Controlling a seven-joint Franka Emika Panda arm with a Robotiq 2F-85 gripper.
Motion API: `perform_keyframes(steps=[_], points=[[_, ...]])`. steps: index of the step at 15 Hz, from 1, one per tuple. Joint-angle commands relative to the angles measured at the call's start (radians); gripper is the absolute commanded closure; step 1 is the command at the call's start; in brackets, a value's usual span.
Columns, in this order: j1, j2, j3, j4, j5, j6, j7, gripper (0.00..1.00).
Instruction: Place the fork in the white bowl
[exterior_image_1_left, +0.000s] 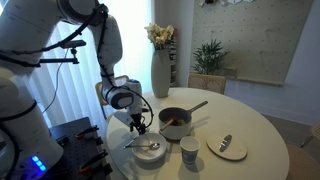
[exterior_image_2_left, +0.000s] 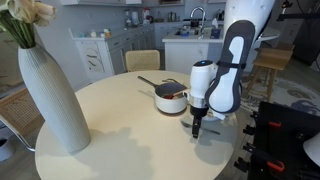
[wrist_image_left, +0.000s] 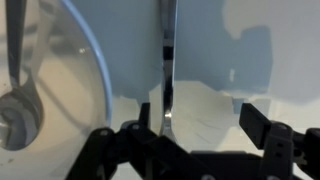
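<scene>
The gripper should close on the fork now. The slim handle (wrist_image_left: 168, 62) runs between the robot's fingertips, clear of the bowl's rim, so the gripper would hold the handle.
In the wrist view the fork (wrist_image_left: 168, 60), a slim silver handle, runs straight up the picture just right of the white bowl's rim (wrist_image_left: 100, 70). It lies between my gripper's (wrist_image_left: 200, 115) fingers, close to the left one. The fingers stand wide apart and do not clamp it. The fork rests on the table. A second silver utensil shape (wrist_image_left: 20, 112) shows inside the bowl. In an exterior view my gripper (exterior_image_1_left: 138, 127) points down just left of the white bowl (exterior_image_1_left: 150, 156). In an exterior view (exterior_image_2_left: 197, 129) the gripper hangs low over the table edge and the bowl is partly hidden.
A white pan with red contents (exterior_image_1_left: 175, 122) stands behind the bowl and also shows in an exterior view (exterior_image_2_left: 171, 97). A small white cup (exterior_image_1_left: 189, 150) stands right of the bowl. A small flat plate (exterior_image_1_left: 228, 150) carries a short silver utensil. A tall vase (exterior_image_2_left: 50, 95) is on the round table.
</scene>
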Motion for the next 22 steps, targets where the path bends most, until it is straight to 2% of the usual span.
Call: perform_keyframes(steps=[1,8,10,16,22], points=[[0.02,0.016,-0.018,0.009,-0.019,0.026,0.042,0.4],[0.021,0.009,-0.024,0.008,-0.018,0.033,0.042,0.93],[0.02,0.009,-0.023,0.008,-0.018,0.038,0.041,1.0],[0.012,-0.006,-0.019,0.004,-0.016,0.026,0.04,0.98],[-0.059,-0.198,0.029,-0.026,-0.023,-0.123,0.004,0.98]])
